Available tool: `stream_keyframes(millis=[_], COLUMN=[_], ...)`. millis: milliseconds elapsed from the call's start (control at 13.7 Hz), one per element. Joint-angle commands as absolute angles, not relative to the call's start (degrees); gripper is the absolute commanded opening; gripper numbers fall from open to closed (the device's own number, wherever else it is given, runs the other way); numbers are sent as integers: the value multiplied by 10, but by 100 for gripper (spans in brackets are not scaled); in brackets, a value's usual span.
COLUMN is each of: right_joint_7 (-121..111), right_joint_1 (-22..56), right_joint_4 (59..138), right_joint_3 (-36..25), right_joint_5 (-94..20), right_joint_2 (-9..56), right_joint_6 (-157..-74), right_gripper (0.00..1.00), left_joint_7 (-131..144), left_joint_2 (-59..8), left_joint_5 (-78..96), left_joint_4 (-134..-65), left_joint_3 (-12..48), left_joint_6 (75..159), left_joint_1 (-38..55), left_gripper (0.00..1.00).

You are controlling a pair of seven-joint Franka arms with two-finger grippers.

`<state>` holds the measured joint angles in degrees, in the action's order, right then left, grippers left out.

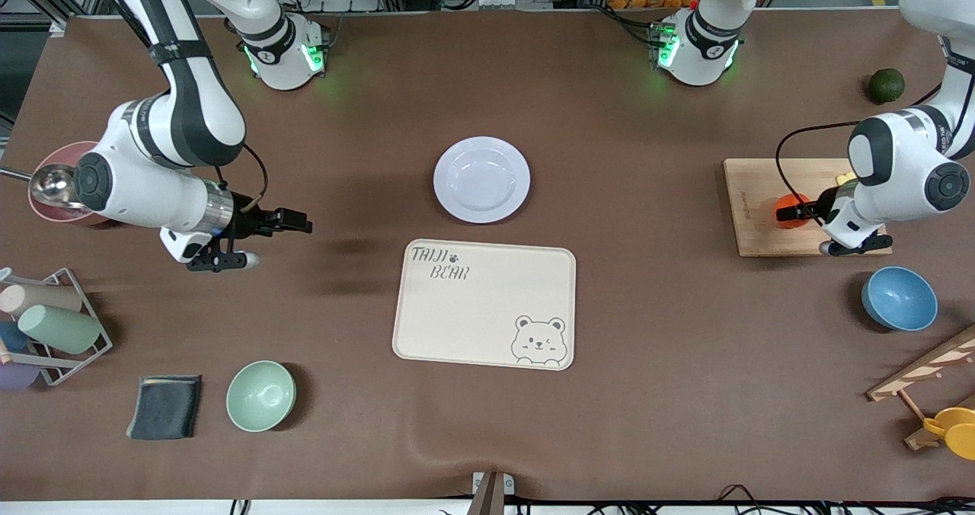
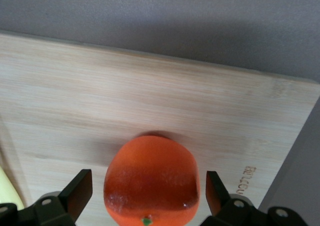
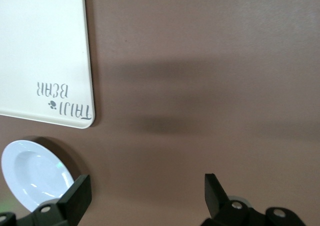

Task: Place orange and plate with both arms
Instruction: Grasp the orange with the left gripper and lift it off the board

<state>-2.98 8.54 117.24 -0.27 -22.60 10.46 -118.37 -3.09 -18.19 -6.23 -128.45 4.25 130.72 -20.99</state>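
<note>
I need to close my left gripper on the orange now, because its fingers are beside the orange over the cutting board (image 1: 754, 195).
The orange (image 1: 792, 210) sits on a wooden cutting board (image 1: 754, 195) toward the left arm's end of the table. My left gripper (image 1: 789, 212) is open with a finger on each side of the orange; in the left wrist view the orange (image 2: 152, 181) fills most of the space between the fingers of the left gripper (image 2: 148, 186), with a small gap on each side. The pale plate (image 1: 481, 179) lies empty mid-table, farther from the front camera than the cream bear tray (image 1: 487, 302). My right gripper (image 1: 297, 222) is open and empty over bare table toward the right arm's end; its wrist view shows the plate (image 3: 35, 178) and tray (image 3: 40, 51).
A dark green fruit (image 1: 887, 85) and a blue bowl (image 1: 899, 298) flank the board. A green bowl (image 1: 260, 395), dark cloth (image 1: 164, 406), cup rack (image 1: 46, 324) and pink bowl with a ladle (image 1: 57, 183) lie at the right arm's end.
</note>
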Motion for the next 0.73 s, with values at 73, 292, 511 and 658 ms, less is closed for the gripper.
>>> stream_keyframes(millis=[73,292,511,658], right_joint_7=[-36,-57,-56,-54], right_joint_1=[94,85,86,88], right_joint_4=[1177,1177,1172,1172], right_joint_3=[-9,-11,-10,-11], right_joint_5=[-243,-244,-244,-244], right_joint_2=[102,105,111,115], right_joint_6=[-1184,-1185,-1188,-1189], right_gripper=[100,100,100,100], left_joint_7=[-40,-40,-37,-26], left_joint_2=[-190,-188,-179,-164], left_joint_5=[-76,-76,-76,-66], left_joint_4=[-1285,-1283,-1260,-1208], left_joint_3=[48,49,68,102], left_joint_6=[1315,1309,1274,1199], left_joint_1=[-224,-221,-218,-218], left_gripper=[87,7,0,0])
